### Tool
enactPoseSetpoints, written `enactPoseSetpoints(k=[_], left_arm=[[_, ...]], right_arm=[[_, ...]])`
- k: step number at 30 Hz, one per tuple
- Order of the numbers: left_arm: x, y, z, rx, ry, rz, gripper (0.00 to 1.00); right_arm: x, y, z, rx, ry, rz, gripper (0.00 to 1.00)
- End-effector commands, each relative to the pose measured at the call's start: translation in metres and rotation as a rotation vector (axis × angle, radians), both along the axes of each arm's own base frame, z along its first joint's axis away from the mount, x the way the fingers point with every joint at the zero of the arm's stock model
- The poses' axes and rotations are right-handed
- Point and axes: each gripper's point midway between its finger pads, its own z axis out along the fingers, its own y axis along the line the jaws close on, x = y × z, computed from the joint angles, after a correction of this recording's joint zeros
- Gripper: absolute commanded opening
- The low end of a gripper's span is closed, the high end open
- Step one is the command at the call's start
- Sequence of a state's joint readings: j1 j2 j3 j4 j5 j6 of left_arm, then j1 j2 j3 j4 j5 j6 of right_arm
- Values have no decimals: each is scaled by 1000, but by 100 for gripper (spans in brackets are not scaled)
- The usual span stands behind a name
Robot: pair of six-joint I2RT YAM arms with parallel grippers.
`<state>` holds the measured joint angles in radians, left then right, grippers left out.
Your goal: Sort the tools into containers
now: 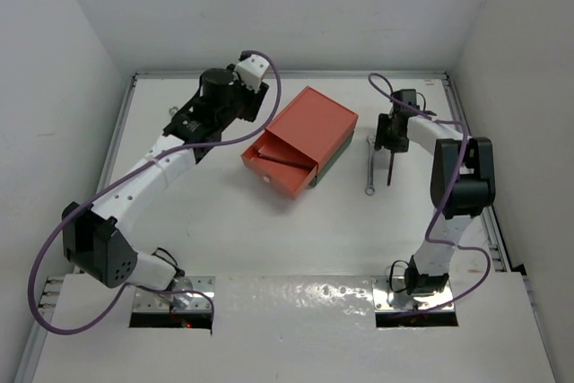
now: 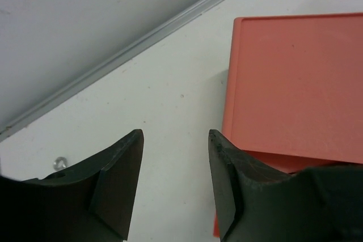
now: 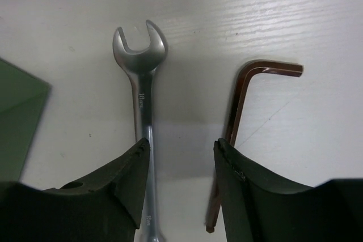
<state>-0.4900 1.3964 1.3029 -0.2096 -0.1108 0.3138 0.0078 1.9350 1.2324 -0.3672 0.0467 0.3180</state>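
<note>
My right gripper is to grab the hex key by its long handle [image 1: 390, 166] next, which leaves the hex key's bent end free to enter the drawer [image 1: 273, 172].
The orange-red box [image 1: 309, 123] sits mid-table on top of the dark green box [image 1: 334, 161]. Its drawer [image 1: 273, 172] is pulled open with a thin black rod tool [image 1: 283, 158] inside. A silver wrench [image 1: 370, 166] and a dark L-shaped hex key [image 1: 390, 168] lie side by side to the right of the boxes. My right gripper [image 1: 392, 139] hovers over them, open and empty. In the right wrist view it [image 3: 181, 148] straddles the gap between the wrench [image 3: 140, 83] and the hex key [image 3: 238, 106]. My left gripper [image 1: 254, 96] is open and empty beside the orange box [image 2: 295, 83].
A corner of the green box [image 3: 17, 123] shows at the left of the right wrist view. The table's raised back edge [image 2: 142, 43] runs close behind the left gripper [image 2: 176, 134]. Purple cables loop off both arms.
</note>
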Motion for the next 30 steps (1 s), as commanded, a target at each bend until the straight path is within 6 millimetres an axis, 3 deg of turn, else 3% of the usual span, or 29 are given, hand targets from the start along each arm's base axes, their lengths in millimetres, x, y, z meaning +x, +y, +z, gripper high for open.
enactPoseSetpoints(k=[1,5,6,7,9,11,13,14,16,17,19,20,22,27,30], left_arm=[[2,-15,12,-105,27,-12,47],[4,-42,7,-212,168,-93,58],[12,-51,-11,-235,246,-113,60],[7,-69,-1,-264,288,-215,62],[10,-94,-14,-261,371,-330,69],[23,-100,-32,-261,405,-321,72],[41,-101,-35,-253,355,-297,73],[50,-100,-49,-233,357,-283,73],[68,-96,-55,-214,328,-236,73],[78,-94,-74,-199,352,-206,73],[93,-87,-79,-192,352,-161,71],[100,-84,-92,-177,369,-137,71],[101,-86,-103,-164,385,-145,68],[89,-90,-119,-176,416,-186,68],[81,-89,-131,-191,452,-184,67]], right_arm=[[18,-14,48,-76,-132,1,48],[10,-30,41,-123,-87,-11,50],[7,-33,36,-105,-71,-21,52],[4,-33,32,-88,-52,-33,56],[-1,-32,18,-47,-27,-34,61],[-5,-29,11,-34,-19,-20,63],[-8,-26,5,-18,-10,-4,62],[-7,-23,3,-7,-18,3,60],[-10,-20,-2,8,-13,13,57],[-12,-20,-4,9,-7,11,55],[-15,-19,-9,10,7,13,49],[-16,-20,-11,10,14,13,45],[-21,-20,-15,11,31,13,39],[-29,-21,-21,12,49,9,13],[-31,-12,-26,76,51,37,7]])
